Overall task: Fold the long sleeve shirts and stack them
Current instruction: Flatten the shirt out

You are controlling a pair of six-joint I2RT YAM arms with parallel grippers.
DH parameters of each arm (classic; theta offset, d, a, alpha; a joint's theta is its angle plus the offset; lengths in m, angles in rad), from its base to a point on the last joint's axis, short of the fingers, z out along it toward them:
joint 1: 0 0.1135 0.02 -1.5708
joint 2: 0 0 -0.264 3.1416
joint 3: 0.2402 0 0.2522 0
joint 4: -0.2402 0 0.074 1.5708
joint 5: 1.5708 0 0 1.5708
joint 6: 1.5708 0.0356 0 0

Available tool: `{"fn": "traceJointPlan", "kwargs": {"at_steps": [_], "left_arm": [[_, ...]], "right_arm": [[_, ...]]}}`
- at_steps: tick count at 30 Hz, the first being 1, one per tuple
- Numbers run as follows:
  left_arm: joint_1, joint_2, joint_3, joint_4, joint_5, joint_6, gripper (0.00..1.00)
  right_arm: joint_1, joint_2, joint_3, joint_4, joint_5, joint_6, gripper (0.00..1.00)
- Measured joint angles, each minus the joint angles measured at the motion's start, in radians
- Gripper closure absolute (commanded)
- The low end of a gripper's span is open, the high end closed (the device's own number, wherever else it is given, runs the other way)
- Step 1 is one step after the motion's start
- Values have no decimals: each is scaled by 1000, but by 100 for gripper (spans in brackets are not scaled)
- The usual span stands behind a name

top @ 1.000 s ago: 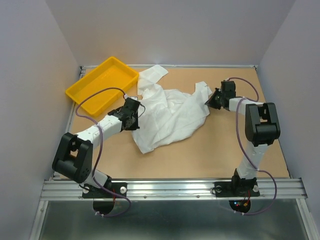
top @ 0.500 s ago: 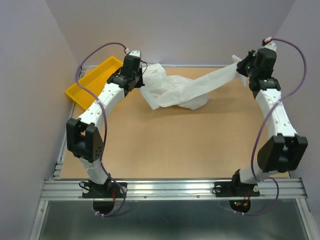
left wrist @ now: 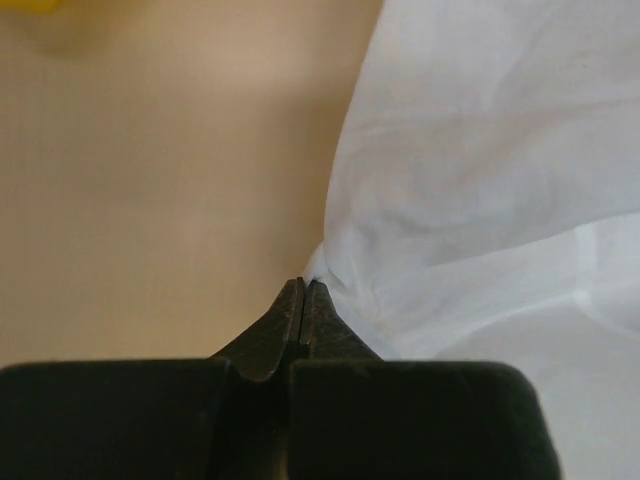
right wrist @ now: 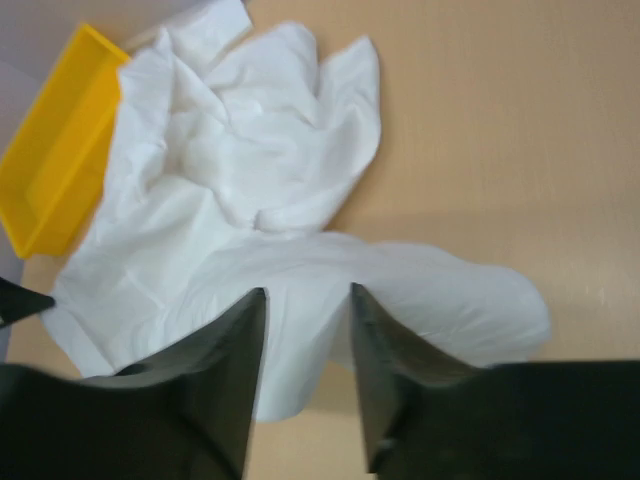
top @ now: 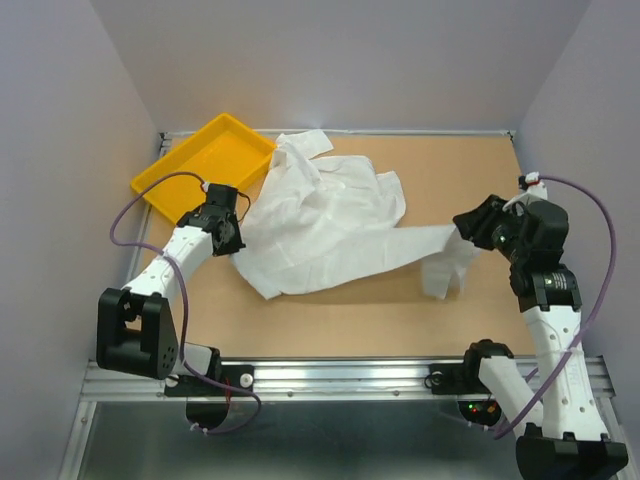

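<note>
The shirt needs to be spread for folding, so my right gripper will next grab it by a corner (top: 456, 241) of its bottom hem, opposite my left gripper's pinch.
One white long sleeve shirt (top: 320, 225) lies crumpled and partly spread across the middle of the table. My left gripper (top: 235, 243) is low at the shirt's left edge, and the left wrist view shows it (left wrist: 303, 286) shut on a pinch of white fabric (left wrist: 480, 180). My right gripper (top: 462, 228) hovers above the right end of a sleeve (top: 440, 262) that stretches rightward and droops onto the table. In the right wrist view its fingers (right wrist: 306, 292) stand apart, with the sleeve (right wrist: 430, 290) lying loose below them and nothing gripped.
A yellow tray (top: 205, 165) sits at the far left corner, touching one of the shirt's sleeves, and also shows in the right wrist view (right wrist: 50, 170). Bare brown tabletop (top: 350, 320) lies in front of the shirt. Grey walls enclose three sides.
Both arms came back from the far corners toward the near side, dragging the shirt down and spreading it. The right gripper has opened and the sleeve has dropped from it.
</note>
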Motion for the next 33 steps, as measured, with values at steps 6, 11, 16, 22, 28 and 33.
{"fn": "traceJointPlan", "kwargs": {"at_steps": [6,11,16,22,28,33], "left_arm": [[39,-95,-14,-56,-18,-35,61],[47,-156,12,-48,-17,-53,19],[50,-184,18,-48,2,-64,12],[50,-193,16,1,122,-81,19],[50,-121,-68,150,264,-134,24],[50,15,-143,256,324,-187,30]], "right_arm": [[0,-26,-72,-189,-57,-12,34],[0,166,16,-185,-41,-19,33],[9,471,71,-77,-43,0,33],[45,811,184,-8,-6,6,37],[60,1038,330,115,9,51,38],[74,1204,430,201,11,116,39]]}}
